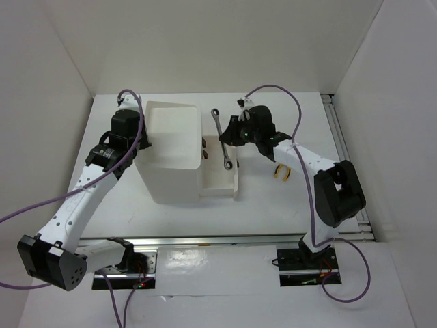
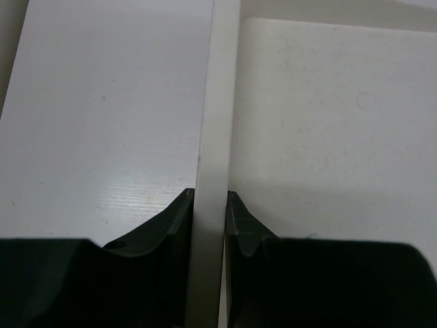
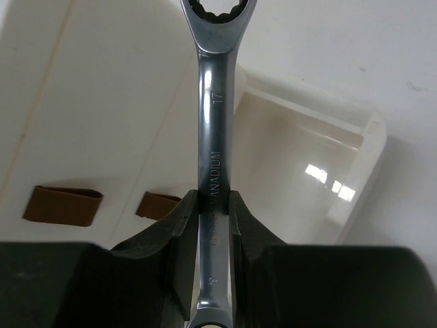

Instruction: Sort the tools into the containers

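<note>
My right gripper should keep holding the wrench and first move about 5 cm down and about 4 cm back toward my base, because the wrench's ring end sticks out past the far side of the drawer. The wrench would end up across that side of the drawer if my right gripper opened now.
The white container box [image 1: 171, 147] stands mid-table with its top bin open and one shallow drawer [image 1: 235, 186] pulled out to the right. My left gripper [image 1: 141, 145] is shut on the box's left wall [image 2: 210, 102], with a finger on each side, as the left wrist view shows [image 2: 210, 198]. My right gripper [image 1: 227, 139] is shut on the shank of a silver wrench [image 1: 220, 130]. It holds that wrench [image 3: 215, 123] over the open drawer [image 3: 372, 137], ring end pointing away. Yellow-handled pliers [image 1: 282, 173] lie on the table to the right.
Dark reddish-brown drawer handles [image 3: 63, 205] show on the box front [image 1: 205, 145]. White walls enclose the table on three sides. A rail [image 1: 341, 137] runs along the right edge and another along the near edge by the arm bases.
</note>
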Motion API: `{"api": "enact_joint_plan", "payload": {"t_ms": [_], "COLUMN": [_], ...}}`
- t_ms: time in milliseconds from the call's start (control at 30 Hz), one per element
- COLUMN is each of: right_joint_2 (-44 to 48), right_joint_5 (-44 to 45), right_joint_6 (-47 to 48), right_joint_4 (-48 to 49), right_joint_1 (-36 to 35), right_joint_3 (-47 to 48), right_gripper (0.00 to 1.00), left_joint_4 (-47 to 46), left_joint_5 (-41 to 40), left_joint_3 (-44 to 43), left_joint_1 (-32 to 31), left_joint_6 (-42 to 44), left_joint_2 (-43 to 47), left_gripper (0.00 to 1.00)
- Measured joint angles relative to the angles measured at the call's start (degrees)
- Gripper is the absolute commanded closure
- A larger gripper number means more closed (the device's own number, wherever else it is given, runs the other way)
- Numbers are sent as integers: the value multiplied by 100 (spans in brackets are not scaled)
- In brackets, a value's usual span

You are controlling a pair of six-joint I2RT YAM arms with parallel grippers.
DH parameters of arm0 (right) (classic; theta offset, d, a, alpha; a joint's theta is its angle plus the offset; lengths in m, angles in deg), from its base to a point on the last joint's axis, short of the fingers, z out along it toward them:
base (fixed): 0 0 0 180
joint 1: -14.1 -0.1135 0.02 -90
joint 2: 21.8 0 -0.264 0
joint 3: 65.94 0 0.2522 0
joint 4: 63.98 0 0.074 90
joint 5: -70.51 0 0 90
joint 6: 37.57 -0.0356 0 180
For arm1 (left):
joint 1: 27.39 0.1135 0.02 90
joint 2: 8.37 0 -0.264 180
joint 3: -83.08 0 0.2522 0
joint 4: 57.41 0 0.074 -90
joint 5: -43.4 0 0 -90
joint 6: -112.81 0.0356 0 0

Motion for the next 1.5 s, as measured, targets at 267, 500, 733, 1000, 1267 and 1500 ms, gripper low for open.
{"api": "enact_joint_plan", "payload": {"t_ms": [267, 500, 733, 1000, 1267, 1500], "right_joint_2": [-59, -83, -118, -48, -501, -1849], "right_joint_5": [289, 483, 684, 1491, 2400, 2752], "right_joint_6": [409, 535, 616, 717, 776, 896], "right_joint_4": [-249, -339, -345, -704, -1497, -2194], "right_joint_1": [-326, -614, -667, -595, 883, 1440], "right_joint_3": [-151, -376, -396, -236, 761, 1488], "right_gripper": [100, 96, 27, 22, 22, 23], "left_joint_4": [0, -2, 0, 0, 0, 0], "left_joint_5": [0, 2, 4, 7, 7, 9], "left_joint_3": [0, 0, 0, -2, 0, 0], "left_joint_1": [0, 0, 0, 0, 0, 0], "left_joint_6": [0, 0, 0, 2, 2, 2], "left_joint_2": [0, 0, 0, 0, 0, 0], "left_gripper": [74, 74, 74, 74, 72, 72]}}
